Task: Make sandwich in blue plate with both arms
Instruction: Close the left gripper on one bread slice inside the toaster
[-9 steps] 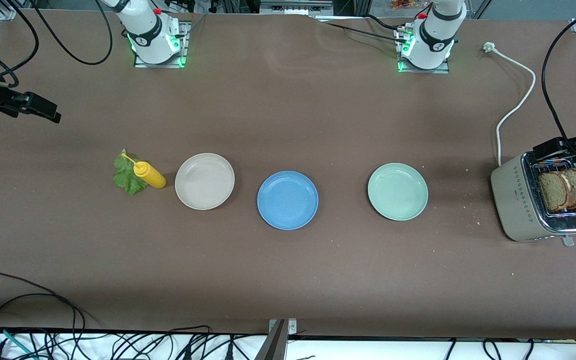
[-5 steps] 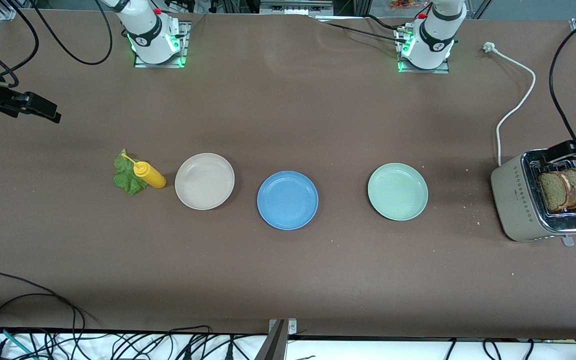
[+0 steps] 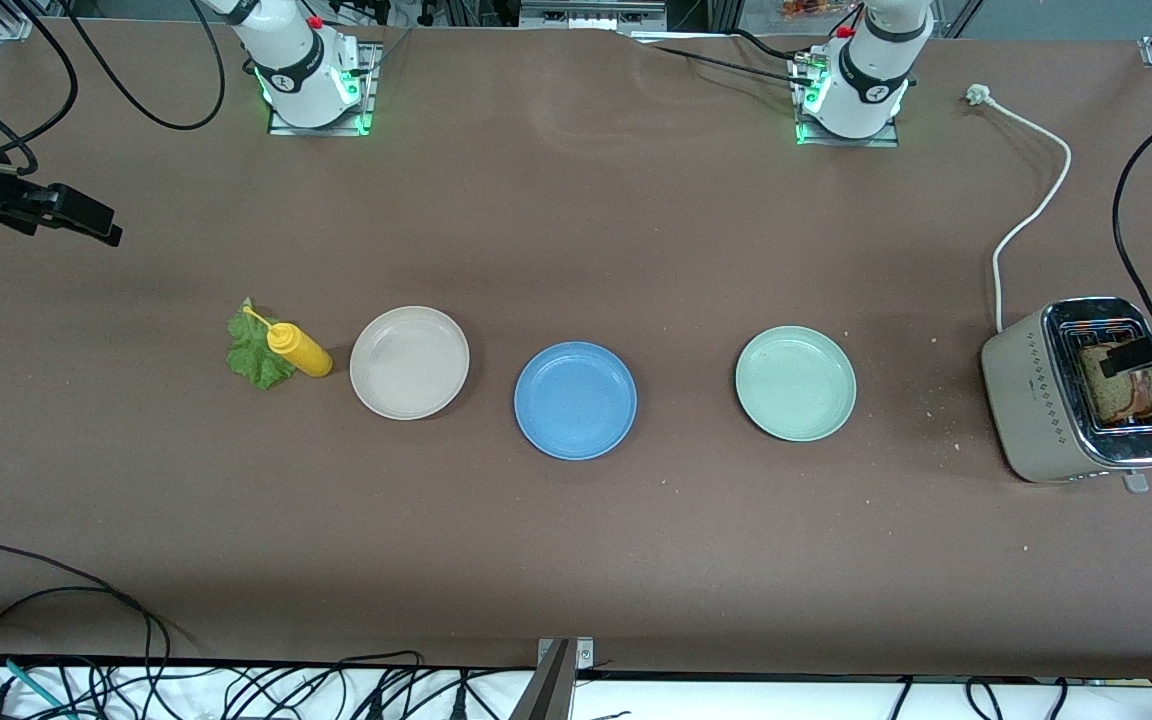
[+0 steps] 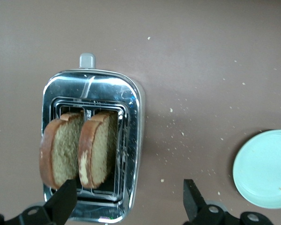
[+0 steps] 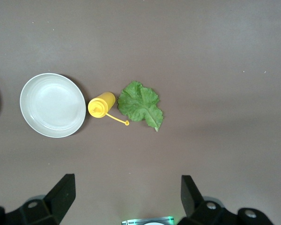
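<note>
The sides of the toaster's slot close around the lower part of the bread slice. I should grip the bread slice next with my left gripper, by the crust edge standing out on top (image 3: 1126,394).
The blue plate (image 3: 575,400) lies bare mid-table between a beige plate (image 3: 409,362) and a pale green plate (image 3: 795,383). Two brown bread slices (image 3: 1111,395) (image 4: 61,150) stand upright in a silver toaster (image 3: 1036,390) (image 4: 133,140) at the left arm's end. My left gripper (image 4: 126,202) hangs open over the toaster, and one of its fingers (image 3: 1131,353) crosses the bread. A green lettuce leaf (image 3: 254,355) (image 5: 139,105) lies flat at the right arm's end. My right gripper (image 5: 126,198) waits open high above the table, holding nothing.
A yellow squeeze bottle (image 3: 298,349) (image 5: 100,105) lies next to the lettuce, touching its edge, beside the beige plate (image 5: 52,105). The toaster's white cord (image 3: 1031,215) runs toward the left arm's base. Crumbs dot the table between the toaster and the green plate (image 4: 264,168). Black cables hang at the near edge.
My left gripper has shifted from over the toaster's end nearest the arm's base to over the bread slices. The right arm, the plates and the lettuce have not moved.
</note>
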